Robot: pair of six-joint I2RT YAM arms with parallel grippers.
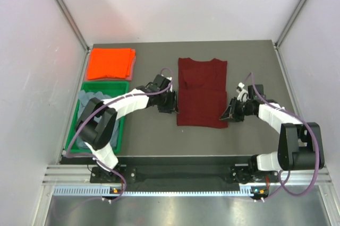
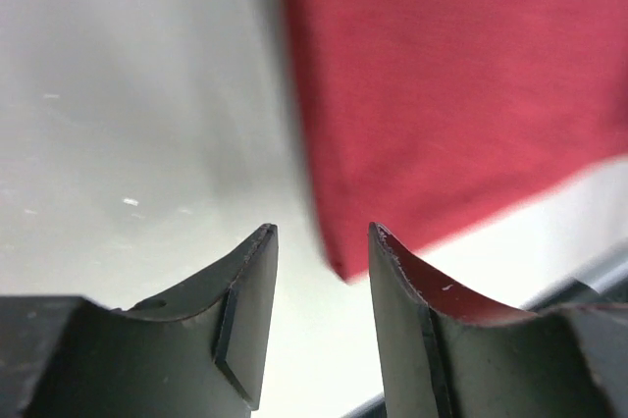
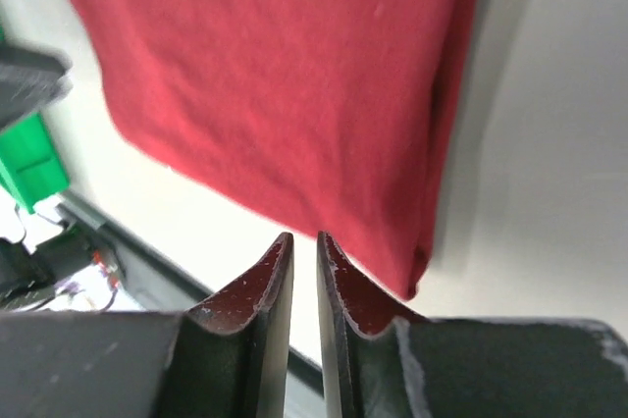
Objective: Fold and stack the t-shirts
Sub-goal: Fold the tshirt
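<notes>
I should next use my left gripper to grab the maroon t-shirt's near left corner (image 1: 178,123) (image 2: 345,267), and my right gripper still needs to grab the near right corner. Then I can fold the hem toward the t-shirt's far end.
The dark maroon t-shirt (image 1: 202,92) lies flat mid-table, folded into a long strip. My left gripper (image 1: 171,106) is at its near left corner. In the left wrist view that gripper (image 2: 324,232) is open and empty, with the shirt's corner (image 2: 339,261) just ahead of the tips. My right gripper (image 1: 228,112) is at the near right corner. In its wrist view, the right gripper (image 3: 302,236) is closed to a thin slit, with its tips above the near hem of the maroon cloth (image 3: 294,94) and nothing between them. The orange t-shirt (image 1: 110,62) lies folded at the back left. The grey-blue t-shirt (image 1: 87,98) lies in the tray.
A green plastic tray (image 1: 106,83) stands at the left, in front of the orange shirt, partly under my left arm. Metal posts and white walls close in the table on three sides. The table's front edge runs well in front of the maroon shirt's near hem, with a wide strip of bare table between them.
</notes>
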